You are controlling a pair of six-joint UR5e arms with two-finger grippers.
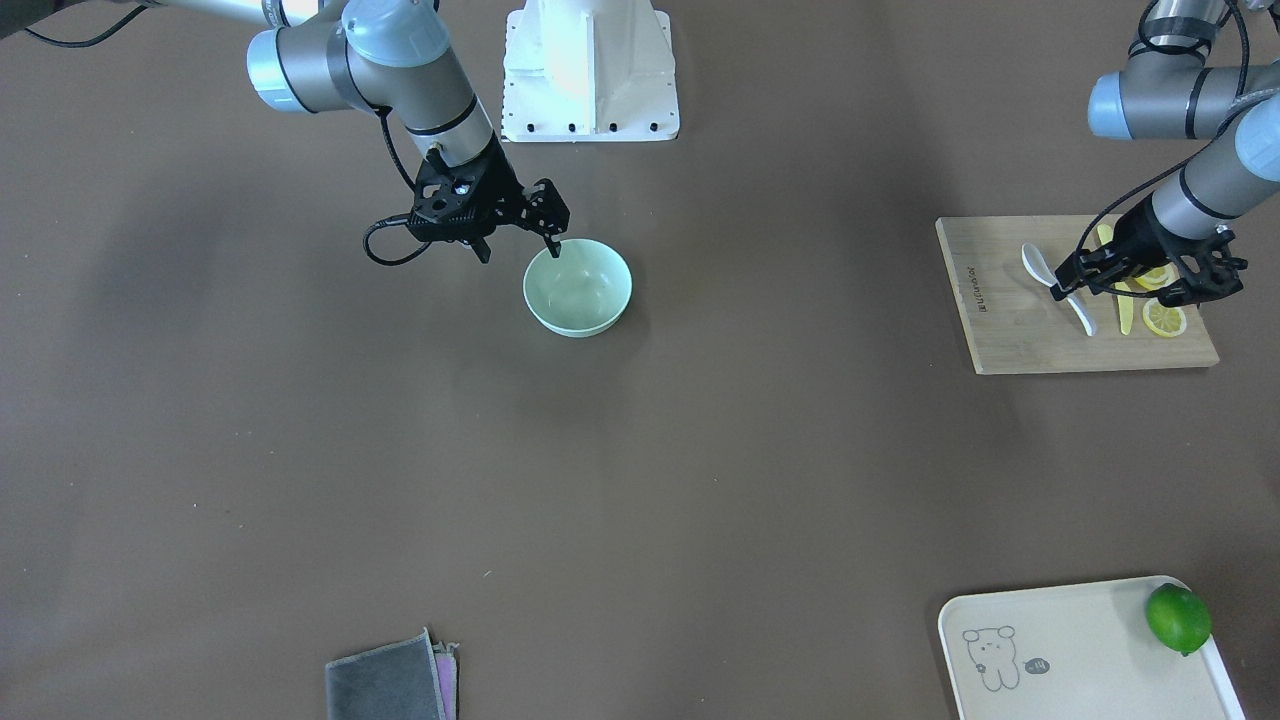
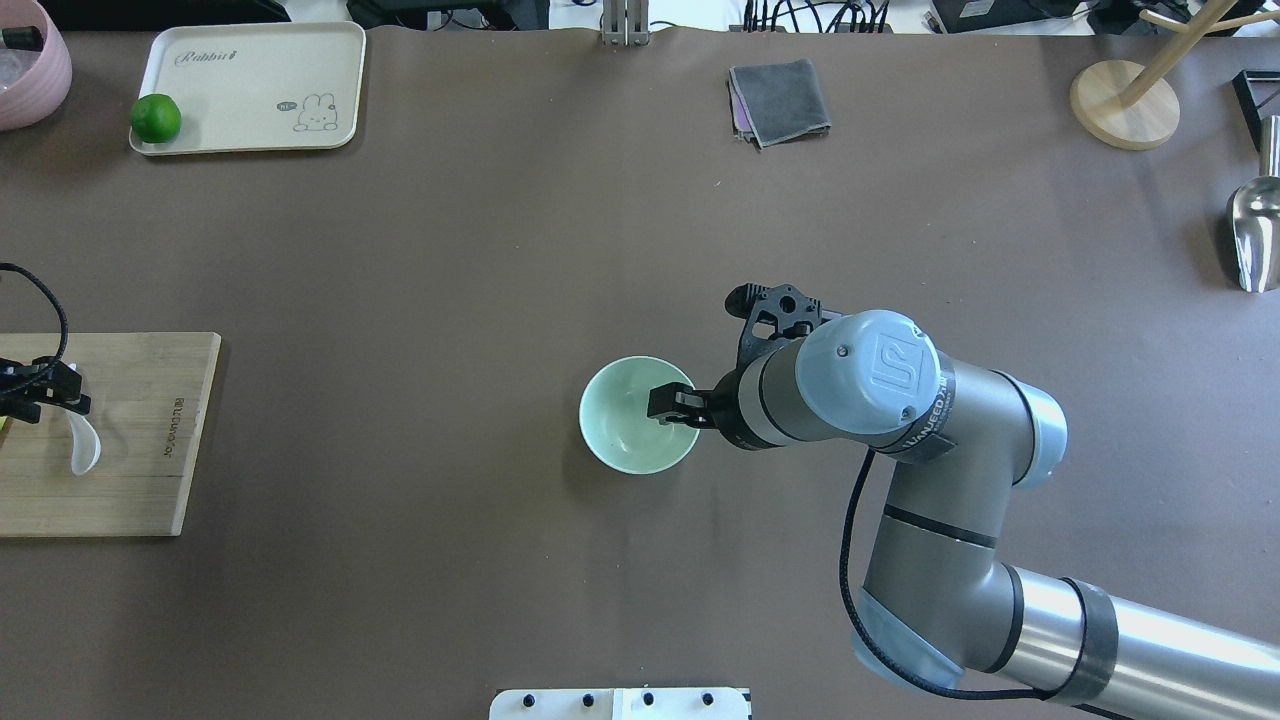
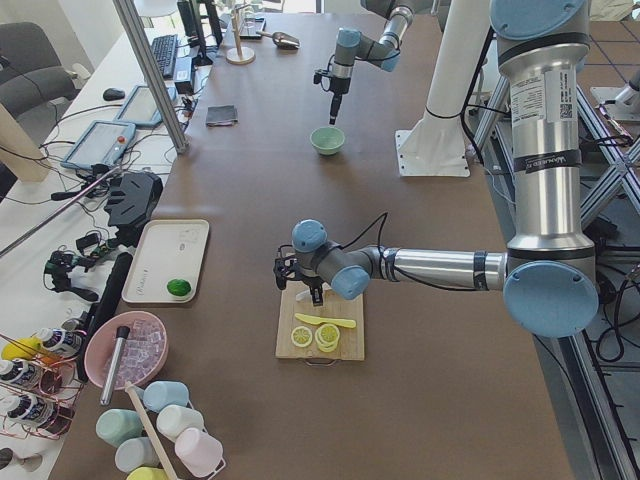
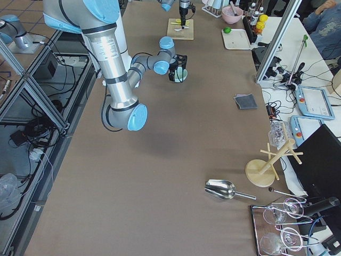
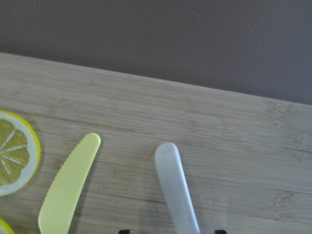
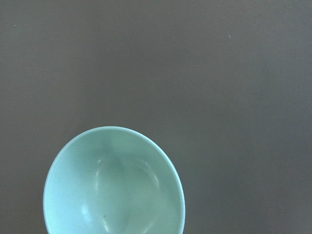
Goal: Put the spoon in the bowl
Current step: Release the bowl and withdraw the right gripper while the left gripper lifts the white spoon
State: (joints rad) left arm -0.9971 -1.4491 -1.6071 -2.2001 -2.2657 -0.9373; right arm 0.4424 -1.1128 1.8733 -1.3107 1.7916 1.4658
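Note:
The spoon's bowl end [image 1: 1036,263] is wide and rounded. My left gripper takes hold of the spoon's slim handle next, where two long sides face each other.
The white spoon [image 1: 1040,265] lies on a wooden cutting board [image 1: 1010,330] at the table's left end. It also shows in the left wrist view [image 5: 173,185]. My left gripper [image 1: 1062,286] is low over the spoon's handle, open, with a fingertip [image 5: 220,231] on either side of it. The mint-green bowl [image 1: 577,290] stands empty near the table's middle. My right gripper [image 1: 518,250] is open at the bowl's rim. One finger [image 2: 670,403] is above the bowl and the other is outside it.
A pale-yellow knife [image 1: 1127,310] and lemon slices [image 1: 1163,320] lie beside the spoon on the board. A cream tray [image 1: 1080,650] with a lime [image 1: 1178,618] is at the far left corner. A grey cloth [image 1: 390,685] lies at the far edge.

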